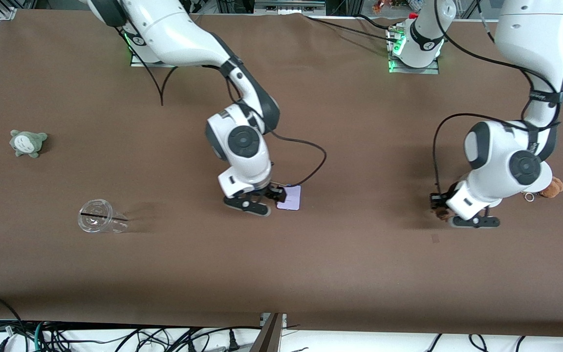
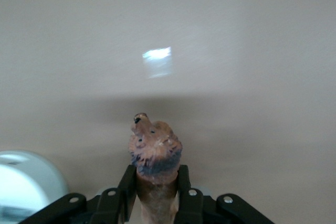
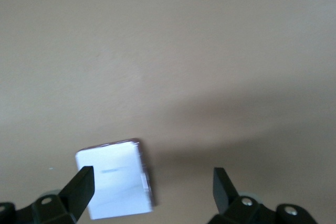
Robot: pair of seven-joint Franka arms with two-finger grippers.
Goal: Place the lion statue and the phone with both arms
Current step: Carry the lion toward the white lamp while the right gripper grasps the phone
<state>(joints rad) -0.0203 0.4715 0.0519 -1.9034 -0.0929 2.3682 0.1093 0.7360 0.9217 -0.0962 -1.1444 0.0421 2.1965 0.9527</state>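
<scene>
The lion statue (image 2: 155, 149) hangs above the table, so it's too early to let go. For now, my left gripper should keep holding the statue, moving it about 7 cm back toward my base and lowering it about 5 cm, until the statue reaches the white stand's side (image 2: 50, 184).
The phone (image 1: 290, 198) is a flat pale lavender rectangle lying on the brown table near the middle. My right gripper (image 1: 275, 193) is low over it and open. In the right wrist view the phone (image 3: 115, 179) lies beside one finger, with nothing between the jaws of the gripper (image 3: 152, 178). My left gripper (image 1: 440, 207) is low over the table toward the left arm's end and is shut on the lion statue (image 1: 442, 213). In the left wrist view the reddish-brown lion statue (image 2: 155, 149) sticks out from between the closed fingers of the gripper (image 2: 155, 184).
A grey-green plush toy (image 1: 27, 143) lies toward the right arm's end. A clear plastic cup (image 1: 98, 216) stands upright nearer the front camera. An orange-brown plush toy (image 1: 553, 187) shows partly past the left arm's wrist.
</scene>
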